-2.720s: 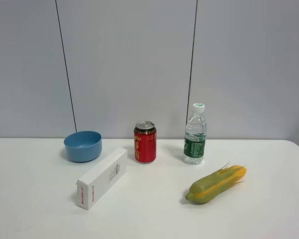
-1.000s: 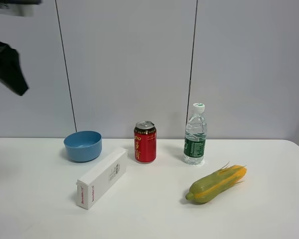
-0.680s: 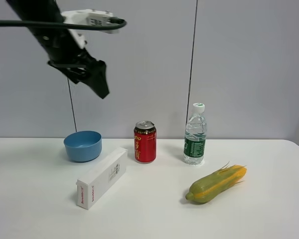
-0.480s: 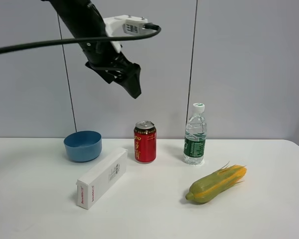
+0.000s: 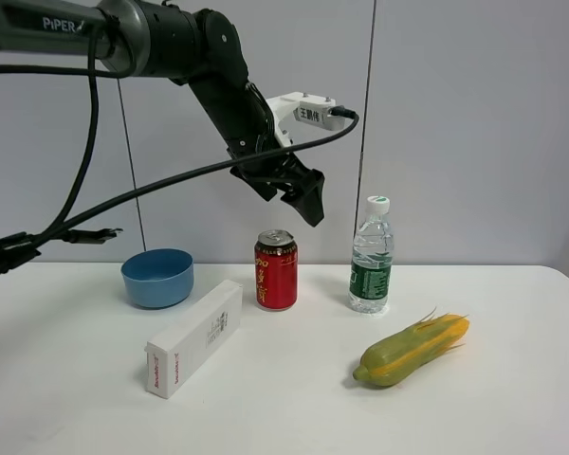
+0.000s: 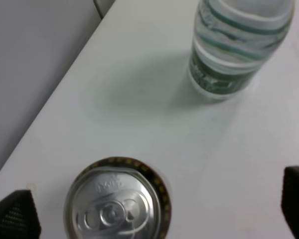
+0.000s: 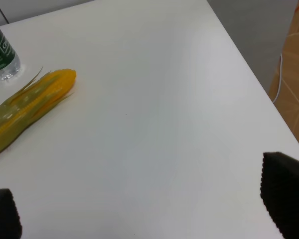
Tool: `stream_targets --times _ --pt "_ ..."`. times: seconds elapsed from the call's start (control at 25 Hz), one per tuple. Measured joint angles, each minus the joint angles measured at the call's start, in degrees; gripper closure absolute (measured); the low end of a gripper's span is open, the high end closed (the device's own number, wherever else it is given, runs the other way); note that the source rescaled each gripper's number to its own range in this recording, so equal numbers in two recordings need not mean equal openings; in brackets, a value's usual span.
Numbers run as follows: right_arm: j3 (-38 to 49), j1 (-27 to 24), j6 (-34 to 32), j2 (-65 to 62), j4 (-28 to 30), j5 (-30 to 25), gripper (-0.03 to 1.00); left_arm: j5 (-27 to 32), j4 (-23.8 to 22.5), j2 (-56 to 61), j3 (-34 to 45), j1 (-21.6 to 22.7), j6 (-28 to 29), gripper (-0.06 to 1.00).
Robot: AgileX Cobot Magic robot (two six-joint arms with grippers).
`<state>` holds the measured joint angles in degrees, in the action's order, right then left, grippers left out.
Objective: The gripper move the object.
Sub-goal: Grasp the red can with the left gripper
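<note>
I will next use my left gripper to grab the red drink can by its upper end around the silver top (image 5: 276,248) (image 6: 117,206), so I can move it.
The red drink can (image 5: 276,273) with a silver top stands upright at the middle back of the white table. My left gripper (image 5: 311,207), a black claw on a black arm with a white module, hangs above the can and slightly to its right, not touching it. In the left wrist view the can's silver top (image 6: 114,204) sits between the two wide-apart fingertips; the left gripper (image 6: 153,206) is open and empty. My right gripper (image 7: 144,204) is open and empty over the table's right end, out of the exterior view.
A clear green-labelled water bottle (image 5: 371,258) stands right of the can. A corn cob (image 5: 412,351) lies front right. A blue bowl (image 5: 157,277) sits left of the can, and a white box (image 5: 194,338) lies in front of it. The table edge (image 7: 249,84) is near my right gripper.
The left arm has swung in from the upper left, moving right and down, and now hangs just above the can. The objects on the table have not moved.
</note>
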<state>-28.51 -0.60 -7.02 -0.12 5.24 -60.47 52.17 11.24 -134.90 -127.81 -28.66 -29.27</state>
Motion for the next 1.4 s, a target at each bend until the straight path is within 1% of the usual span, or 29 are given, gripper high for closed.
stream_targets --times 0.2,0.36,0.52,1.04,1.28,1.32,1.36,1.4 --pt "0.0 0.0 0.0 0.0 0.0 0.0 -0.03 -2.71 0.69 -1.74 -0.11 0.68 -2.67 -0.06" --pt "0.0 0.0 0.0 0.0 0.0 0.0 -0.03 -3.32 0.75 -3.13 -0.17 1.64 -3.84 -0.06" --pt "0.0 0.0 0.0 0.0 0.0 0.0 -0.03 -4.62 0.75 -4.65 -0.17 2.4 -6.19 -0.06" --pt "0.0 0.0 0.0 0.0 0.0 0.0 -0.03 -8.53 2.12 -10.1 -0.28 2.51 -7.27 -0.06" --pt "0.0 0.0 0.0 0.0 0.0 0.0 -0.03 -9.15 2.29 -11.34 -0.28 2.51 -7.81 -0.06" --pt "0.0 0.0 0.0 0.0 0.0 0.0 -0.03 -9.15 2.29 -11.51 -0.28 2.51 -7.81 -0.03" --pt "0.0 0.0 0.0 0.0 0.0 0.0 -0.03 -9.15 2.29 -11.48 -0.28 2.51 -7.81 0.03" --pt "0.0 0.0 0.0 0.0 0.0 0.0 -0.03 -9.15 2.29 -11.48 -0.28 2.51 -7.81 0.13"
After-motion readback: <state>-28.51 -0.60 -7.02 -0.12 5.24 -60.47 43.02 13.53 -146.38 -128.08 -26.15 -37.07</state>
